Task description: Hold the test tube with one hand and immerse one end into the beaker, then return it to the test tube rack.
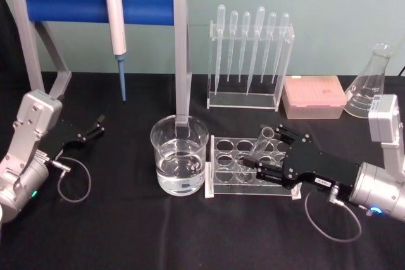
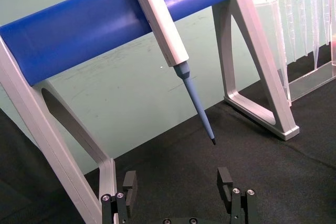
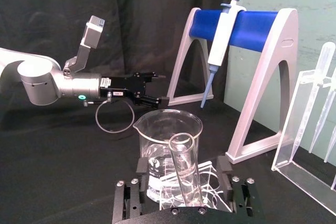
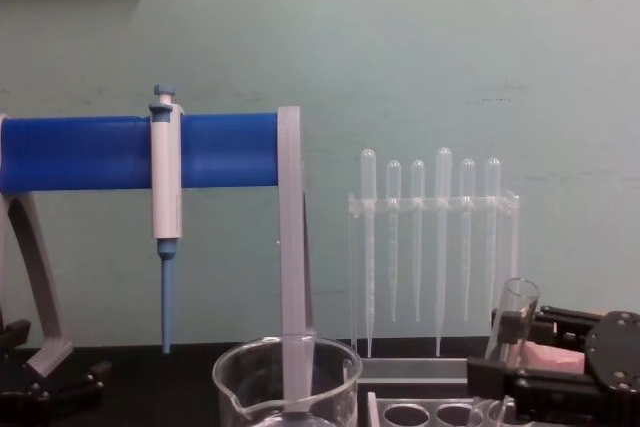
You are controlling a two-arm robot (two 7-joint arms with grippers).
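Observation:
My right gripper is to grab the test tube by its upper part (image 4: 509,335) next and immerse one end, since the tube's lower end is in a hole of the rack (image 4: 492,413).
The test tube (image 1: 264,138) leans in a hole of the clear tube rack (image 1: 218,184), its open rim up. My right gripper (image 1: 266,151) reaches in from the right and stands open around the tube, a finger on either side with gaps showing. In the right wrist view the test tube (image 3: 185,174) rises between the spread fingers (image 3: 224,165), with the beaker (image 3: 170,129) just behind it. The beaker (image 1: 179,156), partly filled with clear liquid, stands left of the rack. My left gripper (image 1: 96,128) is parked open at the far left, holding nothing.
A blue-barred stand (image 1: 95,1) holding a white pipette (image 1: 115,23) spans the back left. Behind the tube rack is a clear holder of plastic pipettes (image 1: 250,49). A pink tip box (image 1: 313,96) and a glass flask (image 1: 373,83) sit at the back right.

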